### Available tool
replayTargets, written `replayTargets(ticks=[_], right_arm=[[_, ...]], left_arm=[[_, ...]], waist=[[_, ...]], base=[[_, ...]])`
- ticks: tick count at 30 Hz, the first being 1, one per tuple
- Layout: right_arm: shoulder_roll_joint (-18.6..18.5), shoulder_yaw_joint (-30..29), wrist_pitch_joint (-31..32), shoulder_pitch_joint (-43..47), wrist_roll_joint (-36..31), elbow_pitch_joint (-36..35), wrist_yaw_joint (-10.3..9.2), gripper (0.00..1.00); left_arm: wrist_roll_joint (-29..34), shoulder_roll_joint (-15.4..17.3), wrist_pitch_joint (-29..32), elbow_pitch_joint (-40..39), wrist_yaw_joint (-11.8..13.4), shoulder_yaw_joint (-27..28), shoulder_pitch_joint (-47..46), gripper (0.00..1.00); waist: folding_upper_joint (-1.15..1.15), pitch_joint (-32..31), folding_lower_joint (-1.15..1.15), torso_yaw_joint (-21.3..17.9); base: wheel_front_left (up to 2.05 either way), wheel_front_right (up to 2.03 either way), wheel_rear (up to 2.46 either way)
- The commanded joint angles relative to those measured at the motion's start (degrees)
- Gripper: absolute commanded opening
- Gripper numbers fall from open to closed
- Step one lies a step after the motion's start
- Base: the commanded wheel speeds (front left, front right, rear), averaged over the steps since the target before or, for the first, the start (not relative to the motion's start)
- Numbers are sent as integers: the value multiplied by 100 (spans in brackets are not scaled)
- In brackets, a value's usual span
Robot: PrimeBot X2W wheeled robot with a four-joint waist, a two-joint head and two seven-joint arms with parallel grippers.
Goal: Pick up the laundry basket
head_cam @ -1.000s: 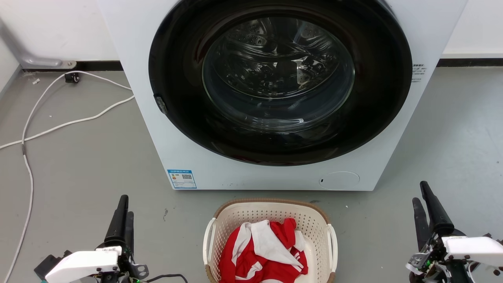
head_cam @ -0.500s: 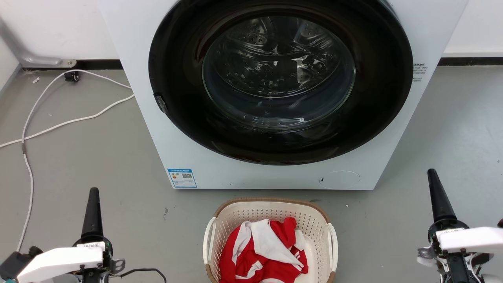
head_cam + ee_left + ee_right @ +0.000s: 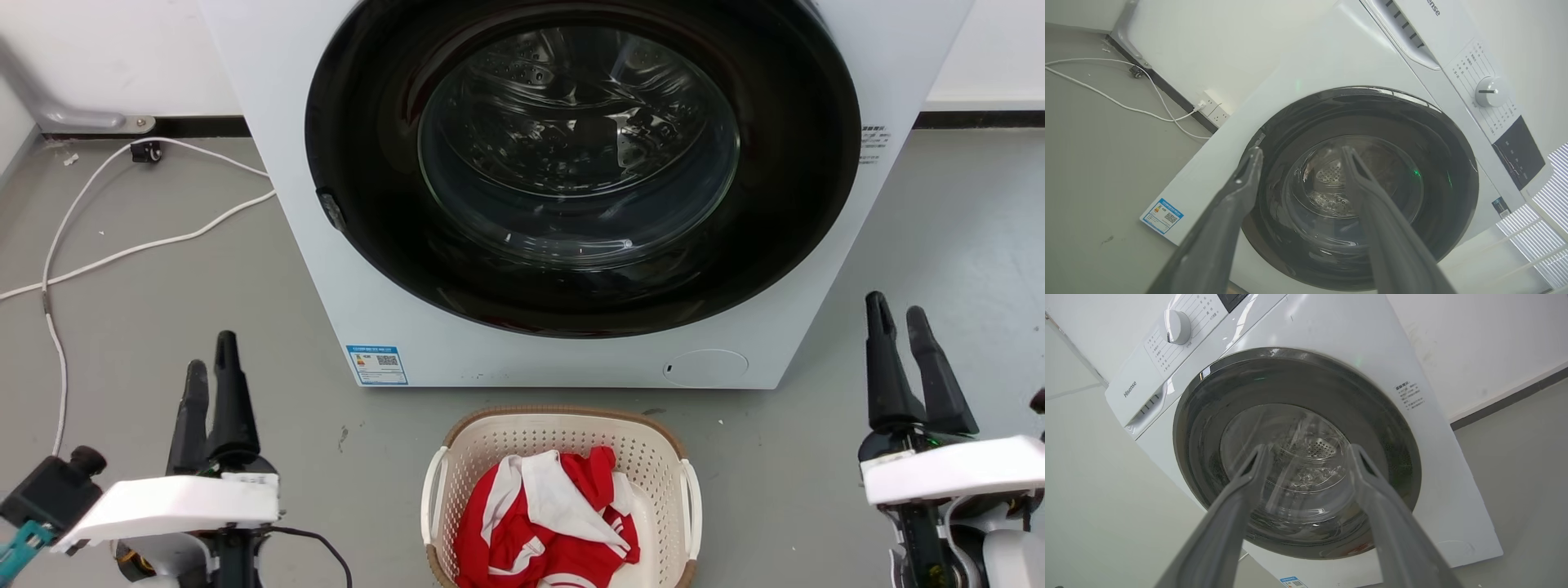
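The robot's left gripper next needs to grab the basket by its narrow white side handle (image 3: 433,496) to pick it up, because the basket's perforated body (image 3: 563,433) is far wider than the robot's open fingers.
The laundry basket (image 3: 563,429), cream with perforated walls, a brown rim and white side handles, stands on the floor at the bottom centre of the head view, in front of the washing machine. A red and white garment (image 3: 547,523) lies inside it. My left gripper (image 3: 211,359) is open over the floor well to the left of the basket, fingers pointing up the view. My right gripper (image 3: 896,314) is open far to the right of it. In the wrist views the left gripper (image 3: 1300,153) and the right gripper (image 3: 1308,451) both point at the machine's door with nothing between the fingers.
The white washing machine (image 3: 392,343) with its dark round glass door (image 3: 580,163) stands just behind the basket. White cables (image 3: 131,249) trail over the grey floor at the left. A wall with a dark baseboard runs along the back.
Both grippers have risen up the head view and turned so that both fingers of each show apart. The left one has hardly moved sideways. The basket has not moved.
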Motion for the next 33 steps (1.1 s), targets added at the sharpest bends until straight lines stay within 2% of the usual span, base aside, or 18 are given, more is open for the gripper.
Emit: replayTargets(ticks=[1, 11, 17, 18, 19, 20, 29, 33], right_arm=[[-11, 68, -67, -106, -319, -172, 11, 100], [-11, 203, -239, 7, -1398, -330, 11, 100], [-11, 145, -336, 46, -1828, -262, 12, 100], [-11, 145, -336, 46, -1828, -262, 12, 100], [-10, 140, -366, 63, -1953, -228, 12, 100], [-10, 140, -366, 63, -1953, -228, 12, 100], [-10, 157, -504, 137, -2500, -57, 12, 100], [-10, 169, -560, 142, -2744, 35, 13, 100]], left_arm=[[382, 22, -61, -222, 80, -128, -5, 100], [1775, 46, -232, -488, 306, -773, 71, 100], [2381, 315, -326, -586, 581, -1249, 36, 100], [2381, 315, -326, -586, 581, -1249, 36, 100], [2545, 427, -360, -614, 710, -1446, 24, 100], [2545, 427, -360, -614, 710, -1446, 24, 100], [3029, 871, -488, -563, 1294, -2262, -46, 100], [3172, 997, -544, -489, 1408, -2497, -70, 100]], waist=[[0, 2, 0, -3], [0, 29, 0, -8], [0, 45, 0, -15], [0, 45, 0, -15], [0, 52, 0, -19], [0, 52, 0, -19], [0, 47, 0, -47], [0, 42, 0, -63]], base=[[0, 0, 0], [0, 0, 0], [0, 0, 0], [0, 0, 0], [0, 0, 0], [0, 0, 0], [0, 0, 0], [0, 0, 0]])
